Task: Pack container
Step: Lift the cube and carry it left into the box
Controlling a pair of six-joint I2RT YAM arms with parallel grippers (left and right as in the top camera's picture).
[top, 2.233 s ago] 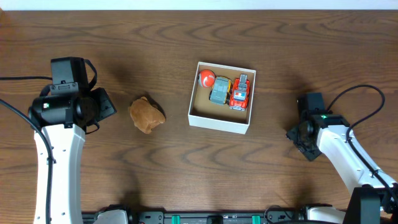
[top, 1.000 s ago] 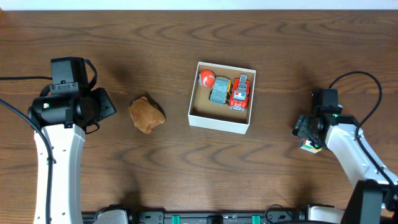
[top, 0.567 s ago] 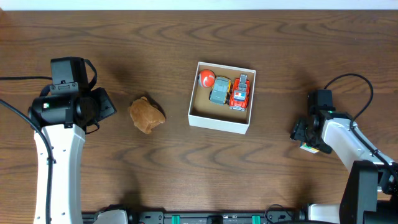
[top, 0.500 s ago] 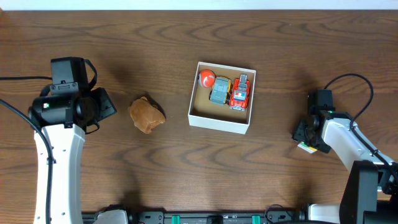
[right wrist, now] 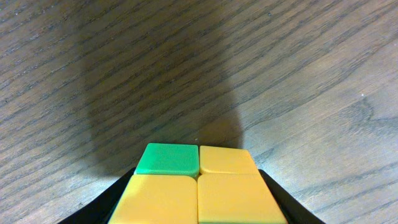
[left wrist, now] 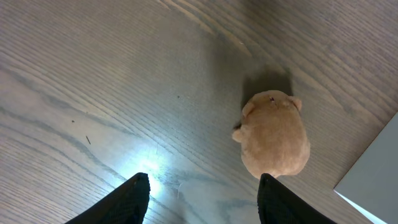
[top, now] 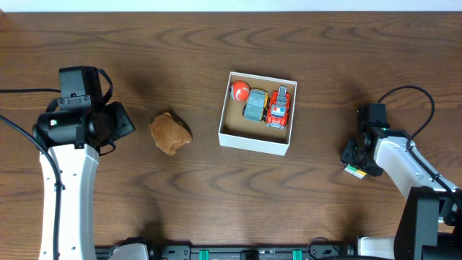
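The puzzle cube would come up off the wood if I lifted my right gripper now, as the gripper is holding it around its yellow and green tiles.
The container (top: 253, 140), a small white-walled box with a tan inside, sits mid-table holding a red ball (top: 240, 90), a grey toy car (top: 255, 105) and a red fire truck (top: 279, 107). A brown plush toy (top: 170, 133) lies to its left and also shows in the left wrist view (left wrist: 273, 134). My left gripper (top: 123, 123) is open and empty left of the plush, its fingertips (left wrist: 202, 186) well above the wood. My right gripper (top: 354, 160) is at the right, shut on a puzzle cube (right wrist: 199, 193) with yellow and green tiles; the cube's edge peeks out below it (top: 351, 171).
The container's white corner (left wrist: 379, 180) shows at the right edge of the left wrist view. Dark wood table (top: 216, 202) runs all round. The right arm's cable (top: 415, 94) loops above it near the right edge.
My right gripper has shifted slightly right and down with the cube between its fingers. The left arm, the plush and the container have not moved.
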